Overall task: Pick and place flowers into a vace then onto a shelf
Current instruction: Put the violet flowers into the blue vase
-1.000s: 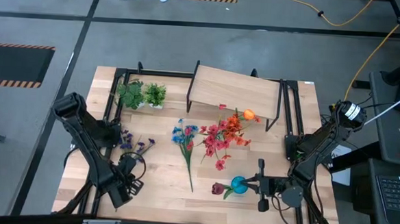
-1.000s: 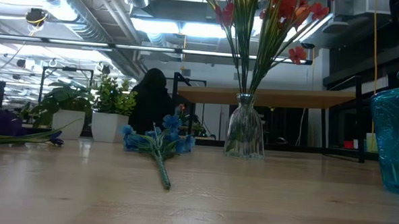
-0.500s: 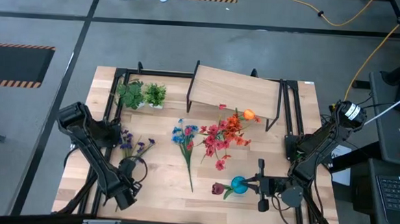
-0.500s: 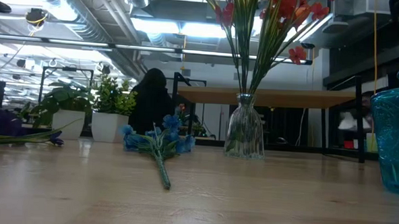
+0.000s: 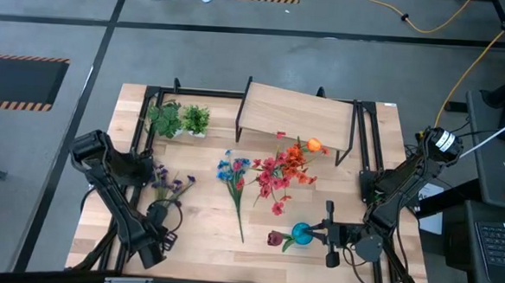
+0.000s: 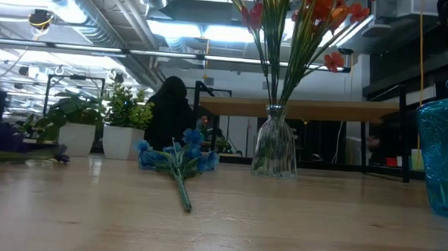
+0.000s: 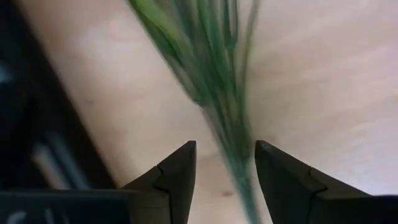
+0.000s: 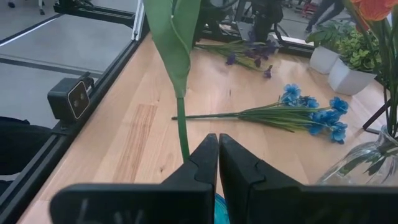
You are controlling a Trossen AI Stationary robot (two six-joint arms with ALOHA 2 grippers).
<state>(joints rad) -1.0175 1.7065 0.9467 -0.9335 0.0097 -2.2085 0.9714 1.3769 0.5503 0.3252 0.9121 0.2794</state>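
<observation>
The purple flowers (image 5: 170,186) need to go into the blue vase (image 5: 301,234), so my left gripper needs to pick them up by their green stems next.
The purple flowers (image 5: 170,186) lie on the table at the left. My left gripper (image 7: 225,152) points down over their green stems (image 7: 217,106), open, one finger on each side. Blue flowers (image 5: 236,180) lie mid-table. Red and orange flowers (image 5: 286,167) stand in a glass vase (image 6: 274,150). A dark red flower (image 5: 273,239) sticks out of the blue vase (image 5: 302,233). My right gripper (image 5: 317,234) is shut, right next to that vase. The shelf (image 5: 297,113) stands at the far side. My right gripper (image 8: 217,149) points level toward the table's left side, over the blue vase's top. The dark red flower's stem (image 8: 182,134) rises close against one finger (image 8: 202,158). Whether the gripper touches the stem or the vase, I cannot tell.
Two small potted plants (image 5: 180,119) stand at the far left, beside the shelf. Black rails (image 5: 146,110) run along the table's left and right sides. Bare wood lies between the blue flowers and the near edge.
My left gripper has sunk toward the stem ends of the purple flowers and shifted a little toward the table's left edge. My right arm has kept still.
</observation>
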